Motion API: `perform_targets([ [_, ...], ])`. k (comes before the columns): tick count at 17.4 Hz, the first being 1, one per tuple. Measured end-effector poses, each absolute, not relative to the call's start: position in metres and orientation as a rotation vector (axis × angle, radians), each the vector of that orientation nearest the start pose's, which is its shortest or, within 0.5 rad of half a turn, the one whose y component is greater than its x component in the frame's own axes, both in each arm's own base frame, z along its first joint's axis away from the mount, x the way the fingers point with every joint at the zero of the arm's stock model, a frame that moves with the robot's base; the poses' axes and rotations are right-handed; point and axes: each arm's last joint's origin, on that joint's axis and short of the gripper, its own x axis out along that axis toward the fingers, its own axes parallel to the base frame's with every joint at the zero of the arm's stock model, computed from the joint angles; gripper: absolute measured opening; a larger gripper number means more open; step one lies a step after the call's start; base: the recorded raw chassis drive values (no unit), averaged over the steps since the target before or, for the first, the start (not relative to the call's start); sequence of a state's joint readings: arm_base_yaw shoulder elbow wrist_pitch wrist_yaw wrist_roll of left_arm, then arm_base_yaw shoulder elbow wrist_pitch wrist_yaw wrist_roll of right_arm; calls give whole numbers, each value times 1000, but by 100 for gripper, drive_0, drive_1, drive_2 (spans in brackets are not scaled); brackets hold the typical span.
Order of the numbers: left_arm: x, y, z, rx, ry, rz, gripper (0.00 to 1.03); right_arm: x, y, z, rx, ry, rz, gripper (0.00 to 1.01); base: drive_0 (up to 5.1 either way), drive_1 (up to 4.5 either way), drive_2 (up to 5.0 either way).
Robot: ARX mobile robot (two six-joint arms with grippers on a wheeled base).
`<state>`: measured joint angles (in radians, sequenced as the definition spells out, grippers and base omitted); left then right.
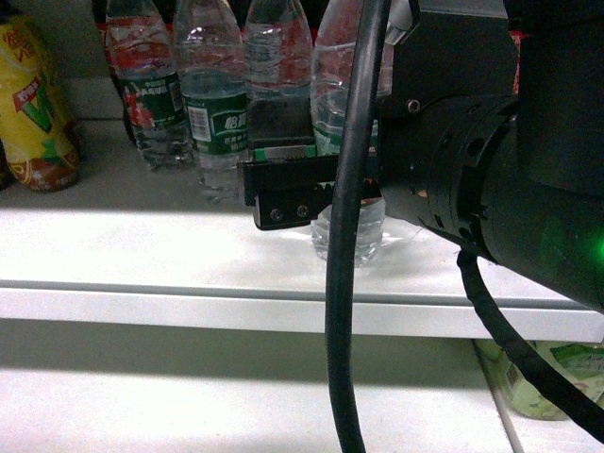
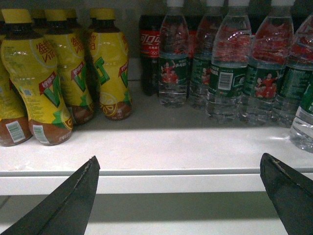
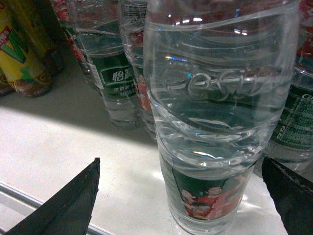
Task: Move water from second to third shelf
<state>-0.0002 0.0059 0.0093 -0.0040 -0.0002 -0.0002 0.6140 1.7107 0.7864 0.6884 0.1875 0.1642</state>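
The robot's right gripper should move the water from the second to the third shelf, so next it should take hold of the front bottle by its ribbed body.
The water, a clear ribbed bottle with a green label and red-shirted figures, stands upright at the front of a white shelf. It fills the right wrist view. My right gripper is open, with one finger on each side of the bottle's lower part and a gap on both sides. In the head view the water sits behind my right gripper and a black cable. My left gripper is open and holds nothing, just in front of the shelf's front edge.
More water bottles stand in rows behind and beside the front one. Yellow juice bottles fill the shelf's left side and dark cola bottles stand at the back. A lower shelf holds a green-labelled item at the right.
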Motion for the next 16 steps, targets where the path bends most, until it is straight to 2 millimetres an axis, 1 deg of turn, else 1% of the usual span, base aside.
perform_targets([
  [3, 97, 0, 166, 0, 0, 0, 98, 293, 199, 184, 74, 238, 390, 98, 0, 0, 0],
  [7, 97, 0, 166, 0, 0, 0, 98, 302, 205, 177, 66, 255, 374, 98, 0, 0, 0],
  [11, 97, 0, 166, 0, 1, 0, 98, 313, 211, 178, 70, 238, 347, 98, 0, 0, 0],
  [16, 97, 0, 166, 0, 0, 0, 98, 319, 213, 167, 58, 260, 322, 98, 0, 0, 0],
])
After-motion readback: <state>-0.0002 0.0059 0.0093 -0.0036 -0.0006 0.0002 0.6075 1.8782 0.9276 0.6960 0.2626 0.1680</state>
